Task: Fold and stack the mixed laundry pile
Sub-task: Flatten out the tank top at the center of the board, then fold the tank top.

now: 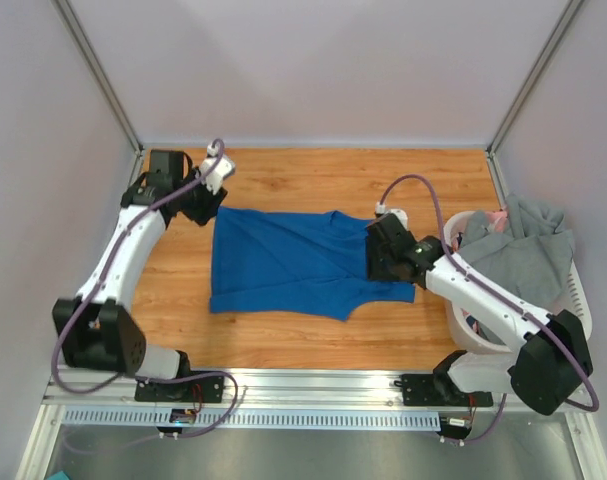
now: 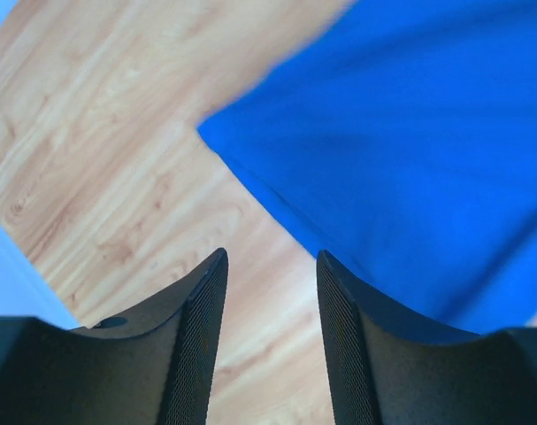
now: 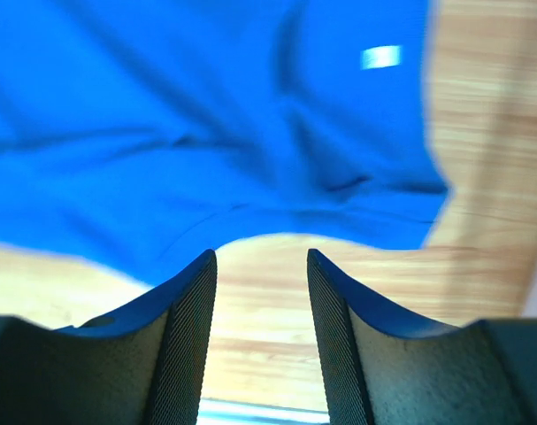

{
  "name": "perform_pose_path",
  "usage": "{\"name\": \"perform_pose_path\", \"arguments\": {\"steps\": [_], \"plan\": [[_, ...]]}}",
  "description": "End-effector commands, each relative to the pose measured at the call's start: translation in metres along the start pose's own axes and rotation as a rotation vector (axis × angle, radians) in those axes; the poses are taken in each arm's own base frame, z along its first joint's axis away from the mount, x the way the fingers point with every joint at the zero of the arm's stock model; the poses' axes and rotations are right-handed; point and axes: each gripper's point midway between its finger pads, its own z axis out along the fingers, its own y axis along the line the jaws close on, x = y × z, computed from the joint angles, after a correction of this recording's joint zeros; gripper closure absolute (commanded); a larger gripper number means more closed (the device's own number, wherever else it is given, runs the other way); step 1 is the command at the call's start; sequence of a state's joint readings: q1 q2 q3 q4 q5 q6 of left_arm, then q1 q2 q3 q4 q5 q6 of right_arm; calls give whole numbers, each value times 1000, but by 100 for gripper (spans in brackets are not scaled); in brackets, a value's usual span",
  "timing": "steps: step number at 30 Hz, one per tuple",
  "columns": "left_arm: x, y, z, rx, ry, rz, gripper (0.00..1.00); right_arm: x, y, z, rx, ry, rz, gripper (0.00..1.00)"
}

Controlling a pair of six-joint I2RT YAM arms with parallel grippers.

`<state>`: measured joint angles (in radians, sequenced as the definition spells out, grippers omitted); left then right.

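Note:
The blue garment needs to be folded over, so my right gripper needs to pinch the blue garment's near edge, at the point jutting toward the metal bar point(image 1: 345, 318) point(image 3: 154, 281), next.
A bright blue garment point(image 1: 293, 265) lies spread flat on the wooden table, the one piece of the laundry pile out on the wood. My left gripper point(image 1: 207, 207) hovers at its far left corner, open; in the left wrist view only bare wood shows between the fingers point(image 2: 270, 257), with the blue garment's corner point(image 2: 410, 133) just ahead. My right gripper point(image 1: 379, 256) is at the garment's right edge, also open point(image 3: 261, 255), the blue cloth point(image 3: 206, 106) lying beyond its fingertips. A long grey garment point(image 1: 518, 245) and a bit of pink cloth point(image 1: 498, 218) sit in the basket.
A white slotted plastic basket point(image 1: 577, 292) stands at the table's right edge beside the right arm. Pale walls close in the table on the left, back and right. A metal rail point(image 1: 313, 385) runs along the near edge.

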<state>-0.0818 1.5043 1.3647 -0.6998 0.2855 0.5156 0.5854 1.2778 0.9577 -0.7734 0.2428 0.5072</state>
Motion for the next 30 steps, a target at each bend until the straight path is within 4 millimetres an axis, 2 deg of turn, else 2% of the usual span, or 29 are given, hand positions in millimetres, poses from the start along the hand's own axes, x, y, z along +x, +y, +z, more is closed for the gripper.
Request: {"name": "perform_pose_path", "arguments": {"steps": [1, 2, 3, 4, 6, 8, 9, 11, 12, 14, 18, 22, 23, 24, 25, 26, 27, 28, 30], "plan": [[77, -83, -17, 244, 155, 240, 48, 38, 23, -12, -62, 55, -109, 52], [94, -94, -18, 270, 185, 316, 48, 48, 29, -11, -83, 74, -114, 52], [129, -110, -24, 292, 259, 355, 48, 58, 44, -13, -140, 88, -120, 52], [141, -122, -25, 315, 283, 398, 45, 73, 46, -9, -154, 129, -96, 51], [167, -135, -27, 331, 323, 417, 42, 85, 60, -10, -199, 154, -70, 50], [179, -144, -24, 338, 337, 423, 39, 102, 70, -5, -234, 204, -17, 49], [178, -142, -20, 315, 329, 431, 38, 104, 83, -5, -291, 209, 5, 48], [187, -147, -15, 317, 342, 446, 38, 116, 92, -1, -327, 251, 66, 48], [188, -146, -10, 304, 345, 452, 38, 114, 97, 1, -345, 242, 84, 47], [200, -153, -4, 319, 370, 461, 38, 117, 96, 9, -320, 246, 105, 48], [202, -149, 10, 273, 372, 442, 42, 124, 94, 25, -280, 261, 107, 47], [203, -152, 11, 276, 374, 419, 61, 131, 92, 36, -247, 284, 127, 48], [205, -153, 10, 276, 373, 420, 65, 127, 88, 40, -226, 259, 136, 50], [206, -155, 9, 282, 374, 422, 75, 128, 89, 43, -226, 260, 146, 53], [207, -156, 8, 285, 377, 418, 81, 128, 88, 45, -221, 263, 153, 65], [208, -157, 6, 288, 378, 414, 88, 128, 87, 47, -210, 264, 158, 71], [207, -157, 4, 287, 377, 409, 100, 128, 86, 47, -207, 262, 161, 77], [207, -158, 2, 289, 377, 405, 100, 129, 82, 47, -195, 263, 167, 87], [205, -159, -3, 288, 363, 402, 100, 127, 76, 49, -179, 246, 181, 93]]}}
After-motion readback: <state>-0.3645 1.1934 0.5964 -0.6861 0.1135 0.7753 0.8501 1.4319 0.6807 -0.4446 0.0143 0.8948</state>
